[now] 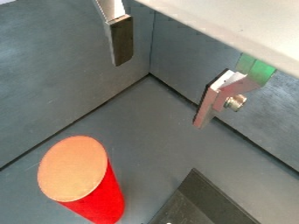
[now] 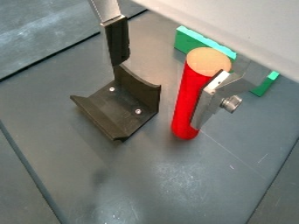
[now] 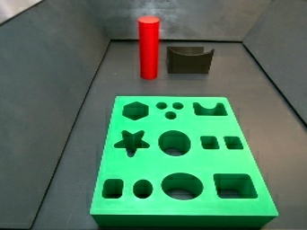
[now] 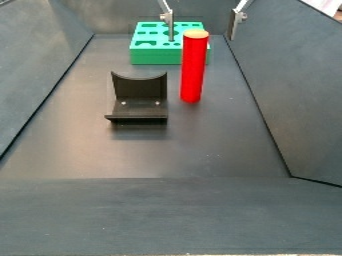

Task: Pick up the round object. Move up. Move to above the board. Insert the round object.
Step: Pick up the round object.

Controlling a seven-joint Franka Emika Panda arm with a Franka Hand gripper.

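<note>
My gripper is going to grab the round object by its upper end [image 3: 149, 24] next, to insert it into the board [image 3: 156, 163].
The round object is a tall red cylinder peg [image 3: 147, 47] standing upright on the dark floor, apart from the board; it also shows in the side view [image 4: 195, 65] and in both wrist views [image 1: 79, 179] [image 2: 191, 101]. The board [image 3: 156, 163] is a thick green block with many shaped holes, seen also behind the peg [image 4: 152, 56] and in part in one wrist view [image 2: 201, 45]. My gripper [image 2: 163, 74] is open and empty, raised above the floor near the peg without touching it. Its fingers [image 1: 121, 41] show in both wrist views, and its tips reach the upper edge of a side view [image 4: 203, 12].
A dark grey block with a curved notch [image 3: 189, 58] stands beside the peg, also seen in a side view [image 4: 138, 95] and in both wrist views [image 2: 117, 107] [image 1: 208, 206]. Grey sloping walls [image 4: 54, 70] enclose the floor on both sides.
</note>
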